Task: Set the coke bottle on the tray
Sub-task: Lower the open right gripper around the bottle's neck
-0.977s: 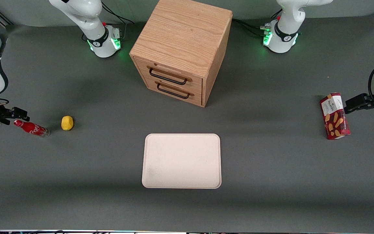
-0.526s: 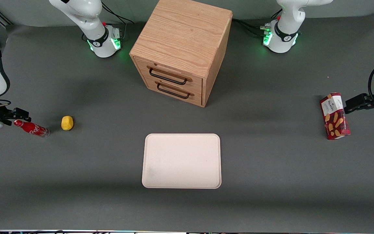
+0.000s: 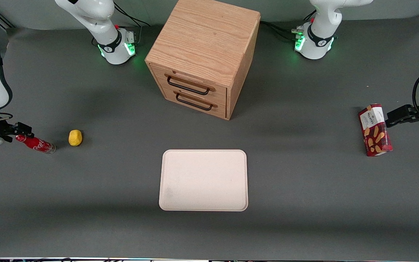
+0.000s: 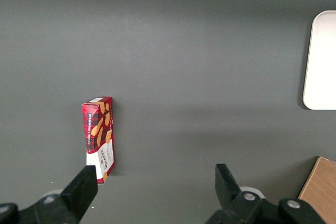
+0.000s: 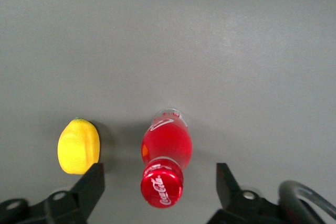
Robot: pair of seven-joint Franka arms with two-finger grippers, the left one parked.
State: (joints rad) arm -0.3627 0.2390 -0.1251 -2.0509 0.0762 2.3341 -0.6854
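Next, my right gripper should grab the coke bottle by its red cap (image 3: 20, 138) to place it on the tray (image 3: 203, 180).
The coke bottle (image 3: 35, 143) is slim and red with white script; it stands upright on the grey table at the working arm's end. My right gripper (image 3: 17, 131) hovers just over its red cap, open, one finger on each side. In the right wrist view the bottle (image 5: 165, 153) points its cap up at the camera, midway between the two open fingers of the gripper (image 5: 159, 184), which do not touch it. The cream-beige tray (image 3: 203, 180) lies flat mid-table, nearer the front camera than the cabinet; one corner of it shows in the left wrist view (image 4: 320, 61).
A yellow lemon (image 3: 75, 138) sits beside the bottle, between it and the tray, also in the right wrist view (image 5: 79, 146). A wooden two-drawer cabinet (image 3: 204, 58) stands at the table's back. A red biscuit box (image 3: 375, 130) lies toward the parked arm's end.
My gripper has drifted slightly toward the tray and settled lower over the bottle's cap. The bottle, lemon and tray have not moved.
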